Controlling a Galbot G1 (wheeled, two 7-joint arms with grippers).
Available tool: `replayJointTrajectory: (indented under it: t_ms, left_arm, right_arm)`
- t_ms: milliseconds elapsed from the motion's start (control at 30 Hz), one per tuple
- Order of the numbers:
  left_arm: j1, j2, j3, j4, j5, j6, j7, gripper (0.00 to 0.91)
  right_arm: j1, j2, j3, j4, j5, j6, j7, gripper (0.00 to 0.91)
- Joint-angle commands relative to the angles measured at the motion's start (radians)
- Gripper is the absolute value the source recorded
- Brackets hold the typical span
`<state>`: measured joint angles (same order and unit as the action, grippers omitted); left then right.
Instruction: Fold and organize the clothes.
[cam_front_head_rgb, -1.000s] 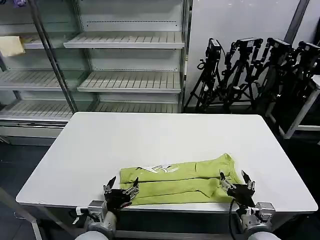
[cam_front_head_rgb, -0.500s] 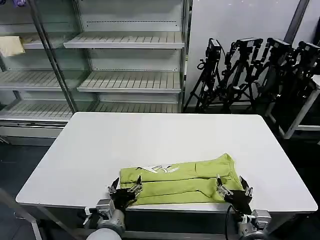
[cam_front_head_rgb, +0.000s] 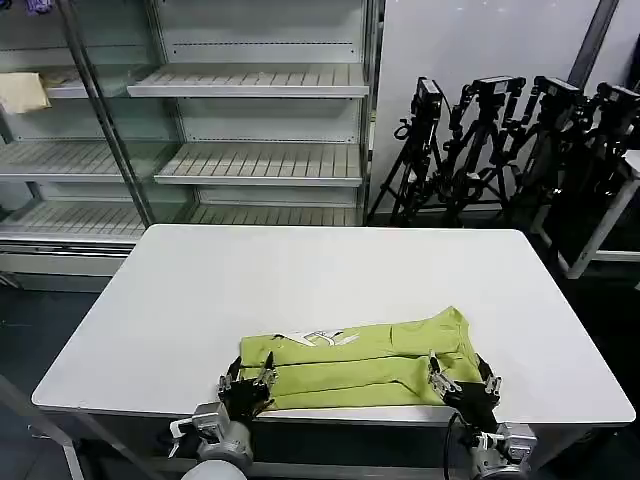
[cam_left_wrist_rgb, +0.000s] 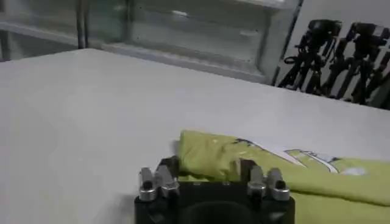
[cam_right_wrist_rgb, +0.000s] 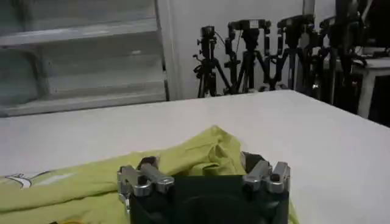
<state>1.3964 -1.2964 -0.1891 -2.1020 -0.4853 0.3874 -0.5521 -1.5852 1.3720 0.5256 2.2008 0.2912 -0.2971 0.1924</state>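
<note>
My left gripper grabs the shirt by the folded end of its strip (cam_front_head_rgb: 256, 368) (cam_left_wrist_rgb: 207, 163) next, where the layers stand up above the flat table.
The clothes are one lime yellow-green shirt (cam_front_head_rgb: 360, 362) folded into a long strip along the near edge of the white table (cam_front_head_rgb: 300, 270). My left gripper (cam_front_head_rgb: 246, 384) is closing at the strip's left near corner, and the left wrist view shows fabric (cam_left_wrist_rgb: 207, 155) between its fingers (cam_left_wrist_rgb: 247, 171). At the right near corner my right gripper (cam_front_head_rgb: 462, 381) is open. In the right wrist view the bunched cloth (cam_right_wrist_rgb: 183, 155) reaches in between its fingers (cam_right_wrist_rgb: 146, 164). A pale print (cam_front_head_rgb: 318, 338) shows on the upper fold.
Empty metal shelving (cam_front_head_rgb: 250, 120) stands behind the table, with a pale cream cloth (cam_front_head_rgb: 20, 92) on a shelf at the upper left. Black tripods (cam_front_head_rgb: 500, 150) crowd the back right. The table's far half is bare white.
Both grippers have moved slightly inward, toward each other, at the shirt's near corners. Fabric now lies between their fingers. The shirt has not shifted.
</note>
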Motion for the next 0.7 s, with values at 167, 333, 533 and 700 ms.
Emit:
replayJointTrajectory:
  t_ms: [167, 333, 533, 700]
  left_arm:
    - [0.027, -0.016, -0.002, 0.008, -0.024, -0.061, -0.002, 0.212]
    - [0.022, -0.022, -0.015, 0.004, -0.042, -0.095, 0.005, 0.212]
    - [0.015, -0.027, -0.048, -0.011, -0.078, -0.115, 0.020, 0.212]
    - [-0.001, -0.006, -0.099, -0.047, -0.124, -0.113, 0.032, 0.212]
  right_arm:
    - [-0.009, 0.016, -0.014, 0.008, -0.010, 0.003, 0.005, 0.907]
    - [-0.007, 0.017, -0.023, 0.001, -0.011, 0.003, 0.010, 0.907]
    - [-0.004, 0.021, -0.034, -0.002, -0.016, 0.003, 0.013, 0.907]
    - [0.003, 0.020, -0.035, -0.007, -0.015, 0.003, 0.014, 0.907]
